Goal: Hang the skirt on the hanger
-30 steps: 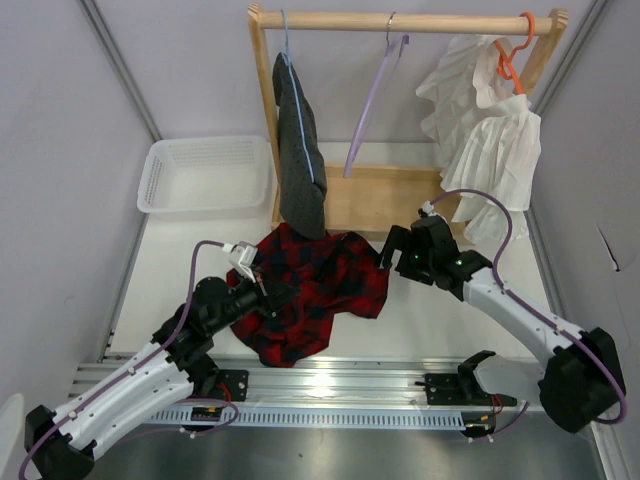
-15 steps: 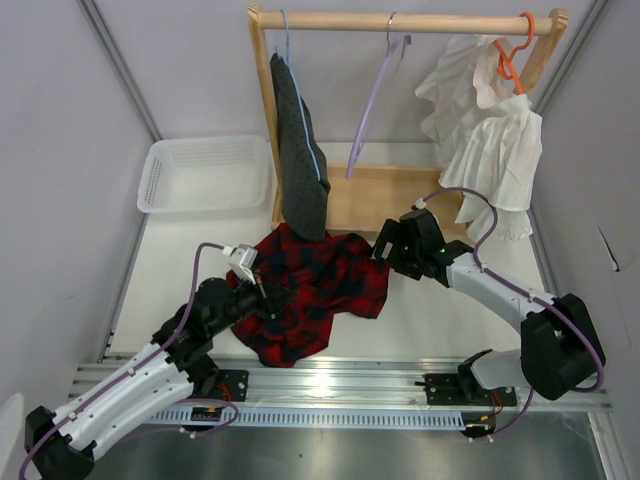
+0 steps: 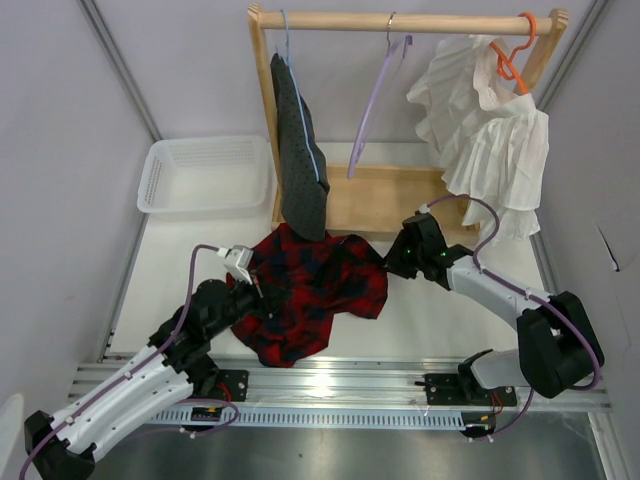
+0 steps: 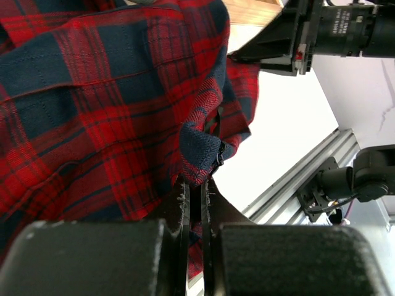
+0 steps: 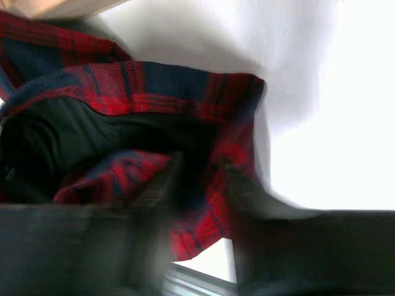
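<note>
The skirt (image 3: 318, 288) lies bunched between my grippers, so it is too early to open my left gripper. If it opened now, the held fold would fall into a crumpled heap, so I should first lower my left gripper about 7 cm and move it about 5 cm outward.
The red-and-navy plaid skirt (image 3: 318, 288) lies crumpled on the white table in front of the rack. My left gripper (image 3: 262, 293) is shut on its left part; in the left wrist view a fold of the skirt (image 4: 111, 111) runs down between the closed fingers of that gripper (image 4: 196, 185). My right gripper (image 3: 388, 262) is at the skirt's right edge. In the blurred right wrist view, plaid cloth and black lining of the skirt (image 5: 154, 80) sit between the drawn-in fingers of this gripper (image 5: 200, 179). The lilac hanger (image 3: 372, 110) hangs bare on the rail.
A wooden rack (image 3: 400, 20) stands behind the skirt. A dark grey garment (image 3: 298, 150) hangs at its left, a white ruffled garment (image 3: 485, 130) on an orange hanger at its right. A white basket (image 3: 205, 175) sits at far left. A metal rail (image 3: 340, 385) runs along the front.
My right gripper slid left onto the skirt's right edge and its fingers closed in on the cloth. The white ruffled garment swayed slightly. The left gripper kept its hold.
</note>
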Robot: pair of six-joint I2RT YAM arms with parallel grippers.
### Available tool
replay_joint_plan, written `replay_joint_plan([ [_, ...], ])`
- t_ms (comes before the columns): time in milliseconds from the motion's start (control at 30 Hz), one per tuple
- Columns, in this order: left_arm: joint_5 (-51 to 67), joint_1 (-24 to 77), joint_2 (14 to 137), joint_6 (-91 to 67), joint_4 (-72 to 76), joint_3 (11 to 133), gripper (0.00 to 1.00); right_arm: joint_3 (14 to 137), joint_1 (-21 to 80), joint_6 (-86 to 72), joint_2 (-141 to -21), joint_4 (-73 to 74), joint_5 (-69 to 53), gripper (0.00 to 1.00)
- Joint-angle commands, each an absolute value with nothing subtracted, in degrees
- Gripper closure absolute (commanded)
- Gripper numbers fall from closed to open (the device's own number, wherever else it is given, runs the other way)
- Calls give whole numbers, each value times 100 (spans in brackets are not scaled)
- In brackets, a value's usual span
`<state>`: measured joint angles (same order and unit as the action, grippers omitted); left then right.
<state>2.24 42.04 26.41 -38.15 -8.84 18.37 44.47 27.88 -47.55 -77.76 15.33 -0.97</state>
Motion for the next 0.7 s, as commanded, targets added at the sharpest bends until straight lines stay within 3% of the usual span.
replay_joint_plan([
  [0,26,4228,2698,-3806,-984,2223,100,4614,2742,-4825,-7778,1371,-132,81],
  [100,-316,4140,3022,-3579,-915,2635,100,5052,2716,-4650,-7752,1712,-88,100],
  [200,-282,3824,3506,-3315,-748,3180,100,5641,2637,-4386,-7551,2142,289,100],
  [400,1132,2322,4569,-3165,-176,4112,100,7176,1979,-3806,-7496,2758,160,100],
  [667,1687,1741,5458,-2935,-53,5711,100,8446,1670,-3437,-7480,3067,62,100],
])
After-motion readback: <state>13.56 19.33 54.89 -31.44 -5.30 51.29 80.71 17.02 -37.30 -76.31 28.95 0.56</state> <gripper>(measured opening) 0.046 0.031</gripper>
